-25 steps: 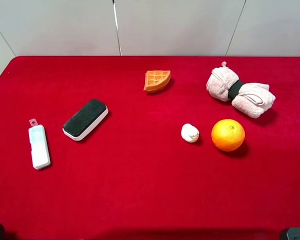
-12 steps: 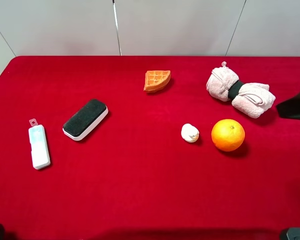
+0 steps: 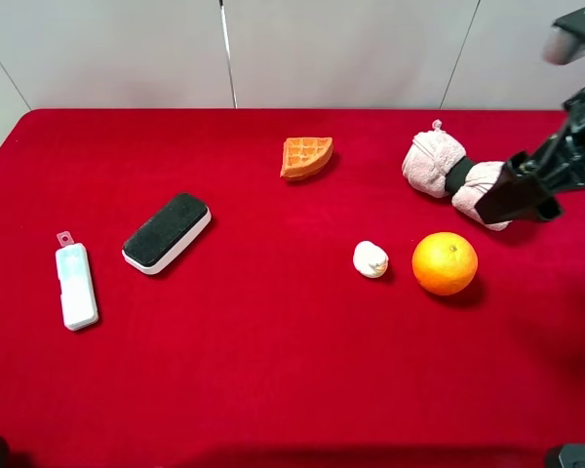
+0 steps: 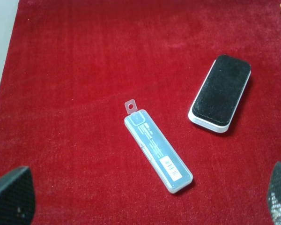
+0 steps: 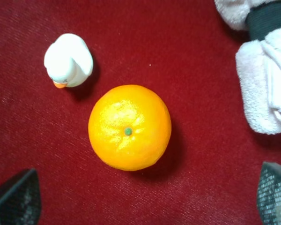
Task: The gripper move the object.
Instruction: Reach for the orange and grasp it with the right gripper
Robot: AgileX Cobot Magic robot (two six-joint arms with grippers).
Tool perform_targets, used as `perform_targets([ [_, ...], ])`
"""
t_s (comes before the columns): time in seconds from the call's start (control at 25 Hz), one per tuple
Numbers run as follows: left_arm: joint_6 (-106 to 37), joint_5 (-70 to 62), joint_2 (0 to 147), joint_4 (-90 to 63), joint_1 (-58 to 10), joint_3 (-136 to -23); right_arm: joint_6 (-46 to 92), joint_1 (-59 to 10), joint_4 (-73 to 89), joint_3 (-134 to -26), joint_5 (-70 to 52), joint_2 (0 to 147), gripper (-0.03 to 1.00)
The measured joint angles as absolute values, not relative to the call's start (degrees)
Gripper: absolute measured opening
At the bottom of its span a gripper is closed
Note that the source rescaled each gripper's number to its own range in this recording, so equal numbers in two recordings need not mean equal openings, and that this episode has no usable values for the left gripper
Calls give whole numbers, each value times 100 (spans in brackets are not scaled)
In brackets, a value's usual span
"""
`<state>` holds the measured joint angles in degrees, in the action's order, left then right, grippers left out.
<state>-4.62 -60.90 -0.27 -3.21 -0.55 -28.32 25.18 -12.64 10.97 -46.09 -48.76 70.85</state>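
Observation:
The right gripper grabs the orange by its round body next and moves the orange across the red cloth.
The orange is round, bright and dimpled, and rests on the red cloth at the right. In the right wrist view the orange lies between and beyond my two wide-apart fingertips. My right gripper is open and empty. It hangs above the cloth just right of and behind the orange, over the pink towel roll. My left gripper is open and empty, at the front left of the table, facing the plastic case; only its fingertips show.
A small white duck figure sits just left of the orange. A pink towel roll lies behind it. A waffle wedge is at the back centre. A black eraser and a clear plastic case lie at the left.
My right arm has come in from the right edge, moving left and down over the towel roll toward the orange. Nothing on the cloth has moved.

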Motion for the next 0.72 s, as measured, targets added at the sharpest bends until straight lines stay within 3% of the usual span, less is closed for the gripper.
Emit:
perform_targets([
  [0.72,-462,-6090,-27,-321,-55,-2832,2751,-1264,1364,-4653,-4386,8871,100],
])
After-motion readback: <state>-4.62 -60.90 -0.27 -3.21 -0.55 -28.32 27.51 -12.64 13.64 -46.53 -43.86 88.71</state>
